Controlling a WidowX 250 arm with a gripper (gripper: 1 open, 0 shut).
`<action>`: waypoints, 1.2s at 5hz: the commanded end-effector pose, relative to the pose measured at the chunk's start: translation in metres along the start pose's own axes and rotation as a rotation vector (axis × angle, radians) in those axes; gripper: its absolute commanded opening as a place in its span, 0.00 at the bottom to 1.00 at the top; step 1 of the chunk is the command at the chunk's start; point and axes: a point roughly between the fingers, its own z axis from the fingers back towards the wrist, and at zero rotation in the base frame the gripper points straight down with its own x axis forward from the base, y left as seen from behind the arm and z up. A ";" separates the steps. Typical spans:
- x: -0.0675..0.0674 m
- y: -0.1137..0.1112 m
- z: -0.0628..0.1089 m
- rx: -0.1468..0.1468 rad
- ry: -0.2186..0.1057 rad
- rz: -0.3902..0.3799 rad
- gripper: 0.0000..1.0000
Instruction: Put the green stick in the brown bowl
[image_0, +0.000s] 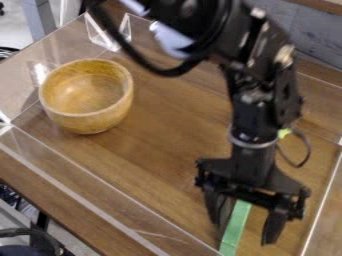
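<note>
My gripper needs to move down first and then close on the stick, because its fingers are still above the green stick (237, 226) on the wooden table.
The brown bowl (87, 94) sits at the left of the wooden table, round, thick-walled and with nothing in it. The green stick (237, 226) lies flat near the front right edge, and only part of it shows between the fingers. My gripper (249, 220) points down over the stick, open, with one black finger on each side of it. I cannot tell whether the fingertips touch the table or the stick.
Clear plastic walls (54, 175) fence in the wooden table on all sides. The black arm (254, 70) rises from the gripper toward the back and hides the back right of the table. A cable (297, 150) hangs beside the wrist.
</note>
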 end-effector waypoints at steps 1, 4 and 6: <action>0.003 -0.004 0.002 -0.031 -0.045 -0.006 1.00; 0.006 -0.005 -0.013 -0.030 -0.059 -0.006 1.00; 0.009 -0.005 -0.022 -0.026 -0.063 0.003 1.00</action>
